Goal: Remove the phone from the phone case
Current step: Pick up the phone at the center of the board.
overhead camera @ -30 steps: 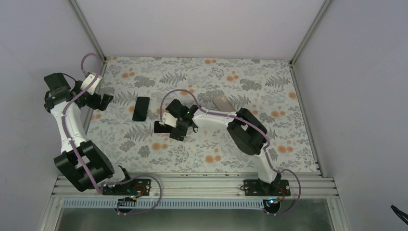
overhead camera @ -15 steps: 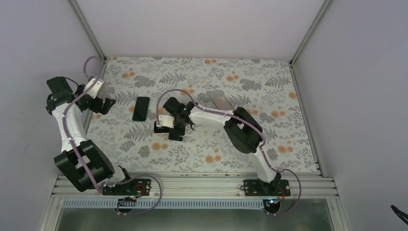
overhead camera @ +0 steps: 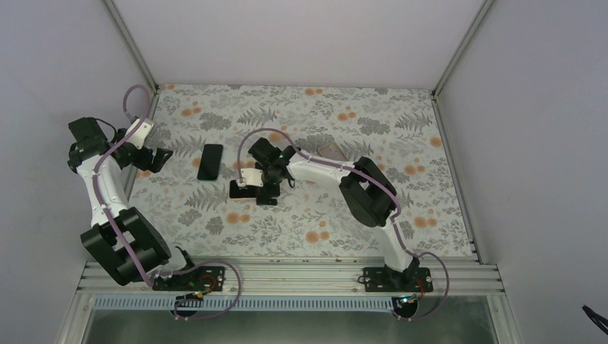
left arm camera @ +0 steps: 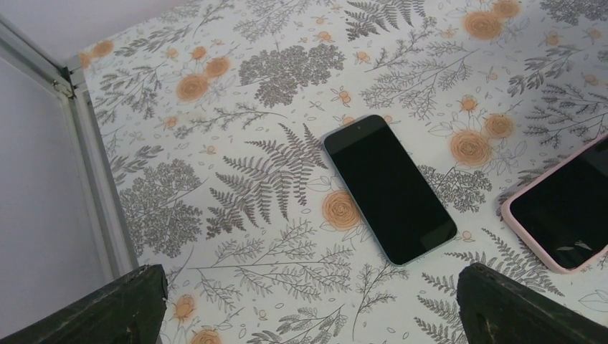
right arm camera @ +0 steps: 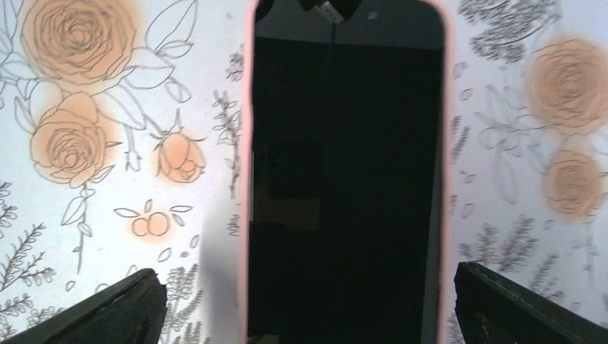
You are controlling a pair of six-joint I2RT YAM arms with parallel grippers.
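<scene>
The cased phone is below the open fingers of my right gripper in the right wrist view, so the gripper should go lower before it closes.
The phone in its pink case (right arm camera: 344,179) lies flat on the floral table, screen up. It also shows in the top view (overhead camera: 238,189) and at the right edge of the left wrist view (left arm camera: 566,208). My right gripper (right arm camera: 315,308) is open, with one finger on each long side of the cased phone and a gap to it on both sides; in the top view the right gripper (overhead camera: 256,189) hangs over the phone's right end. My left gripper (left arm camera: 308,308) is open and empty, up at the table's left edge (overhead camera: 161,156).
A bare black phone (left arm camera: 387,186) lies screen up left of the cased one, also seen from above (overhead camera: 210,161). A flat grey rectangular thing (overhead camera: 331,152) lies behind the right arm. A metal frame post (left arm camera: 93,179) borders the table on the left.
The right wrist has risen slightly, its gripper staying over the cased phone. The left arm has shifted slightly down and left. The phones have not moved.
</scene>
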